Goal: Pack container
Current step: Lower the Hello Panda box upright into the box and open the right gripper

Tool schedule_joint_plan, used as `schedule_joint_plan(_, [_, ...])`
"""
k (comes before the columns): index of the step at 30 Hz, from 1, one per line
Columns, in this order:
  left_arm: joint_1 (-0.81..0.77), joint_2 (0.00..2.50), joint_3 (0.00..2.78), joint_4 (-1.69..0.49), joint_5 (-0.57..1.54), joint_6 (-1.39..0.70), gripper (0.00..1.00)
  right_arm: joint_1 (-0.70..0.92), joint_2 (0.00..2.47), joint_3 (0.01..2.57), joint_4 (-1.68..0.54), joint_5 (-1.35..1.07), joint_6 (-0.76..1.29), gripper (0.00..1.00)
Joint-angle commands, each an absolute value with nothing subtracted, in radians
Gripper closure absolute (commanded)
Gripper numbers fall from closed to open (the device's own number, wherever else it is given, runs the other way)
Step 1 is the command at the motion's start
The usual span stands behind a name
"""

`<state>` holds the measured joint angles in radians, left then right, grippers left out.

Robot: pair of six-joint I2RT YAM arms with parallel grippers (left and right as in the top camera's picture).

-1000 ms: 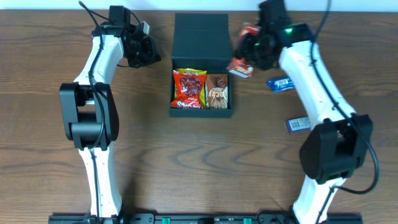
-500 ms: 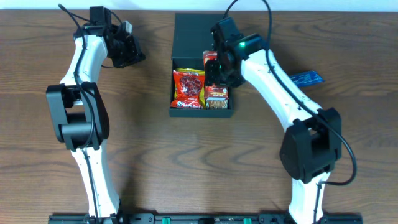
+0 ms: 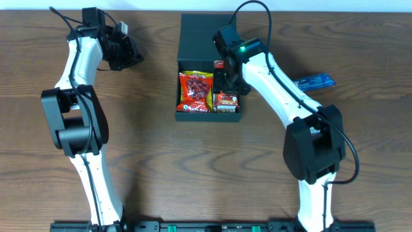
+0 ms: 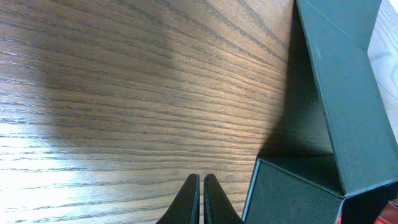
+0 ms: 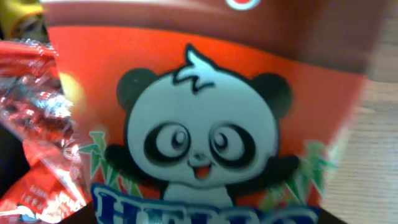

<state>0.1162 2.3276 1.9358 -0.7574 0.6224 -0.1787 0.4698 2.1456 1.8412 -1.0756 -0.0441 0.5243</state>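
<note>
The container [image 3: 209, 117] [image 4: 292, 193] would stay where it is if I lifted my left gripper now, because the gripper's shut fingers hang over wood beside it.
The container [image 3: 209, 117] is a dark shallow box at mid-table, its flap lid [image 3: 207, 32] folded back. A red snack packet [image 3: 195, 92] lies in its left half. In the right half an orange panda packet [image 3: 226, 100] rests on top, and my right gripper [image 3: 226, 78] hovers right over it. That panda packet [image 5: 199, 112] fills the right wrist view between dark finger edges [image 5: 78, 218]; whether they still squeeze it is unclear. My left gripper [image 3: 132, 55] is shut and empty above bare wood, left of the container [image 4: 292, 193], with its fingertips [image 4: 194, 199] pressed together.
A blue packet [image 3: 315, 81] lies on the table to the right of the box, beyond my right arm. The table's far edge runs just behind the lid.
My right arm has swung left from beside the box, carrying the panda packet down into the box's right half. My left arm has drifted further left, away from the box.
</note>
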Motion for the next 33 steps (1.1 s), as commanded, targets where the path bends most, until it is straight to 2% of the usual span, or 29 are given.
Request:
schedule_joint_plan(1, [0.118,2.287,1.934,-0.759,0.633,-0.157,0.94,0.472,2.146,1.857,-1.066,-0.008,0.537,0.34])
schedule_joint_plan(3, [0.118,2.287,1.934,-0.759,0.633,-0.157,0.94,0.471,2.146,1.857,-1.056,-0.001,0.537,0.29])
schedule_joint_plan(4, [0.118,2.287,1.934,-0.759,0.633,-0.157,0.94,0.471,2.146,1.857,-1.050,0.000,0.537,0.22])
schedule_joint_plan(8, [0.118,2.287,1.934,-0.759,0.633,-0.157,0.94,0.465,2.145,1.862,-1.032,-0.001,0.537,0.12])
schedule_joint_plan(13, [0.118,2.287,1.934,-0.759,0.633,-0.157,0.94,0.451,2.145,1.953,-1.063,0.001,0.533,0.15])
schedule_joint_plan(14, [0.118,2.287,1.934,-0.760,0.633,-0.157,0.94,0.449,2.145,1.979,-1.073,0.002,0.523,0.19])
schedule_joint_plan(17, [0.118,2.287,1.934,-0.760,0.633,-0.157,0.94,0.445,2.145,2.079,-1.122,0.052,0.488,0.39])
schedule_joint_plan(19, [0.118,2.287,1.934,-0.760,0.633,-0.157,0.94,0.445,2.145,2.127,-1.147,0.076,0.462,0.88])
schedule_joint_plan(20, [0.118,2.287,1.934,-0.760,0.633,-0.157,0.94,0.445,2.145,2.130,-1.146,0.055,0.442,0.98])
schedule_joint_plan(25, [0.117,2.287,1.934,-0.760,0.633,-0.157,0.94,0.444,2.160,2.048,-1.137,-0.149,0.268,0.99])
schedule_joint_plan(33, [0.117,2.287,1.934,-0.759,0.633,-0.157,0.94,0.430,2.162,1.861,-1.103,-0.200,0.268,0.99])
